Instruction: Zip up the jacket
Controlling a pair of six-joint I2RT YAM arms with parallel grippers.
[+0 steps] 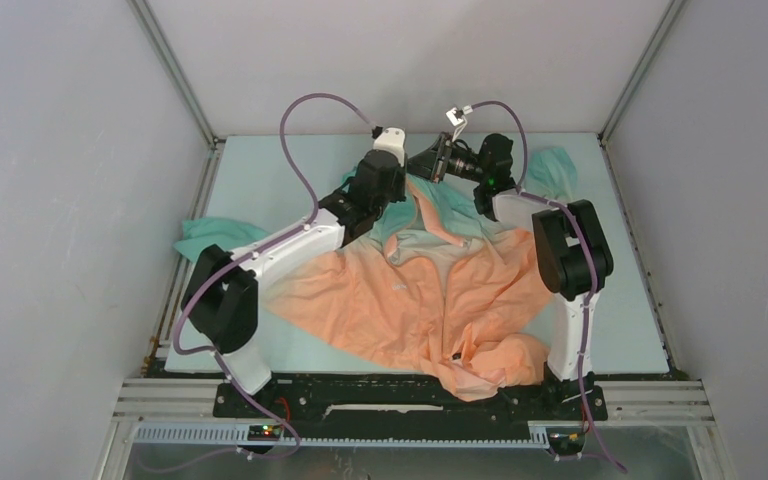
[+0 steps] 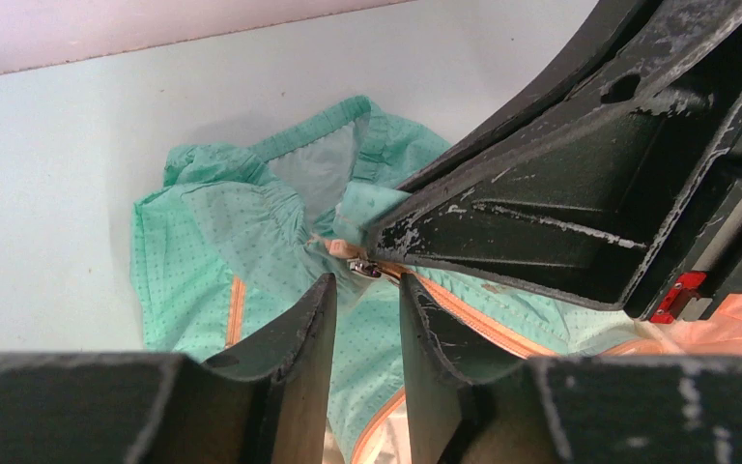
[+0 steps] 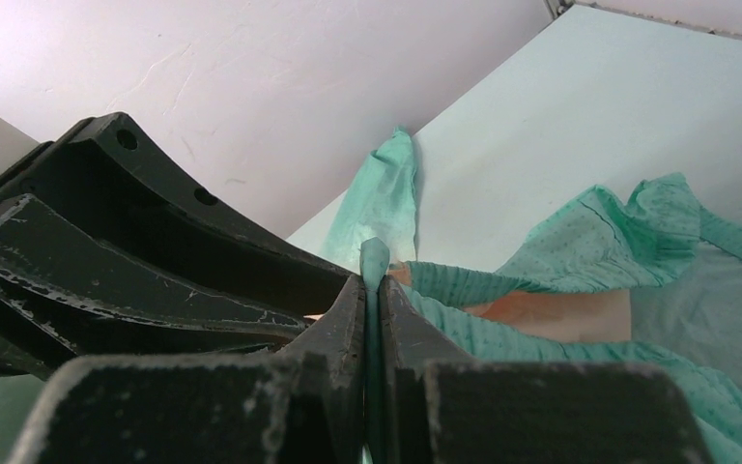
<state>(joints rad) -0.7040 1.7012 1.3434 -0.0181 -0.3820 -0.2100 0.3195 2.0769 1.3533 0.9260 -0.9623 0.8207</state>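
Observation:
My left gripper pinches the metal zipper slider by its pull (image 2: 368,270) next, to run it along the orange zipper (image 2: 483,327) and zip the jacket.
The jacket (image 1: 430,300) lies spread on the table, peach hem near the arm bases, teal collar at the far side. Both grippers meet at the collar. My right gripper (image 1: 423,166) is shut on a thin fold of teal collar fabric (image 3: 375,259), which stands up between its fingertips (image 3: 374,280). My left gripper (image 1: 405,186) is open with a narrow gap, its tips (image 2: 367,288) just short of the metal zipper slider (image 2: 365,269). The orange front zipper (image 2: 483,327) runs from the slider down to the right. The right gripper's fingers (image 2: 560,193) sit just above the slider.
A teal sleeve (image 1: 210,235) trails off to the left and another (image 1: 557,170) lies bunched at the far right. The pale table mat (image 1: 270,170) is bounded by grey walls. The peach hem hangs over the near edge by a black rail (image 1: 360,395).

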